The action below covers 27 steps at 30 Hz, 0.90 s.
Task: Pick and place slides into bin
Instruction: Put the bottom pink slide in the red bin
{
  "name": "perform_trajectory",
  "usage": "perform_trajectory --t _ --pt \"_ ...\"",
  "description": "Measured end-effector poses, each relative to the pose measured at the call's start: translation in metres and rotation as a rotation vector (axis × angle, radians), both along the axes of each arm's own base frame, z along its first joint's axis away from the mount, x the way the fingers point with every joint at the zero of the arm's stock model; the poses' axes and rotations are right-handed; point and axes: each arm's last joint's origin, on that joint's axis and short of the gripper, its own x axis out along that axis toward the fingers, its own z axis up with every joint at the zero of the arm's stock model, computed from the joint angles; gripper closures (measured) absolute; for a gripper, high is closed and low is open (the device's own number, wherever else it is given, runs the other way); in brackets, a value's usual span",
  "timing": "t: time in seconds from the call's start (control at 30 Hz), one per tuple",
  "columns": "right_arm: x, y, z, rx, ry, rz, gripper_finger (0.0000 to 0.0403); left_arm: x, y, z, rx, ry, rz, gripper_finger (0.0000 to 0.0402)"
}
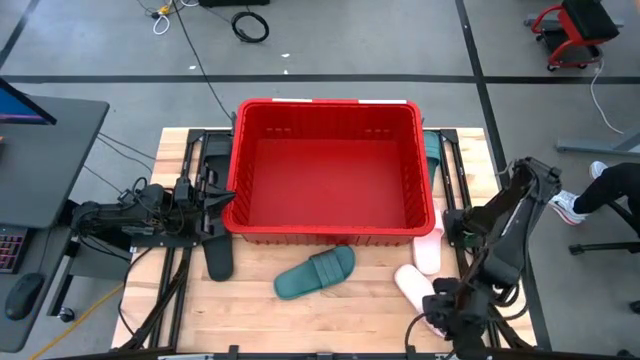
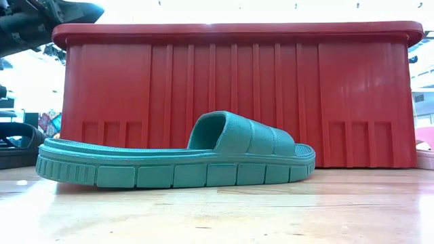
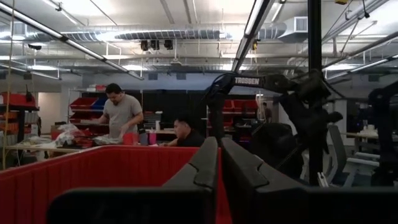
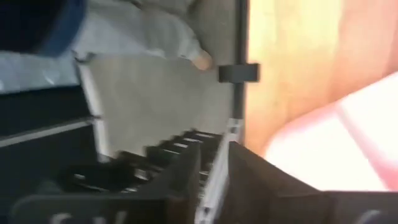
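I need to grab the pale pink slide next with my right gripper, by its upper strap's edge (image 4: 357,140).
The red bin (image 1: 325,225) stands mid-table. A teal slide (image 1: 315,272) lies sole-down on the wood before it, filling the low view (image 2: 203,159). Two pale pink slides lie near the bin's near right corner, one (image 1: 428,250) by the bin wall and one (image 1: 411,283) closer to the near edge. A black slide (image 1: 218,258) lies at the bin's left. My right gripper (image 1: 440,312) hangs above the table's near right part, beside the nearer pink slide (image 4: 336,146), fingers slightly open and holding nothing. My left gripper (image 1: 222,197) waits shut by the bin's left wall.
Another teal slide (image 1: 432,155) lies between the bin's right wall and the right arm's frame. The table's near right edge and its metal frame (image 4: 239,74) are close under my right gripper. Bare wood lies between the teal slide and the near edge.
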Motion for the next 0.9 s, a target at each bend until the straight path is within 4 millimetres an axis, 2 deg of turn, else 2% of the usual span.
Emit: perform_trajectory --t 0.1,0.23,0.37,0.5,0.7,0.9 --pt "0.004 -0.007 -0.02 -0.063 0.006 0.034 0.0242 0.0 0.0 0.0 -0.019 -0.002 -0.009 0.0377" --pt "0.008 -0.028 -0.05 -0.132 0.058 0.042 0.0184 0.0 0.0 -0.001 -0.044 0.002 -0.019 0.038" --pt "0.007 -0.048 -0.076 -0.13 0.1 0.127 0.0148 0.0 0.0 -0.001 -0.045 0.007 -0.02 0.0387" --pt "0.004 -0.059 -0.097 -0.092 0.134 0.204 0.0139 0.001 0.0 -0.001 -0.045 0.009 -0.019 0.0389" --pt "0.001 -0.074 -0.123 -0.061 0.183 0.243 0.0149 0.001 0.0 -0.001 -0.045 0.009 -0.019 0.0382" --pt "-0.003 -0.073 -0.138 0.09 0.186 0.302 0.0169 0.001 0.0 -0.001 -0.045 0.009 -0.019 0.0388"
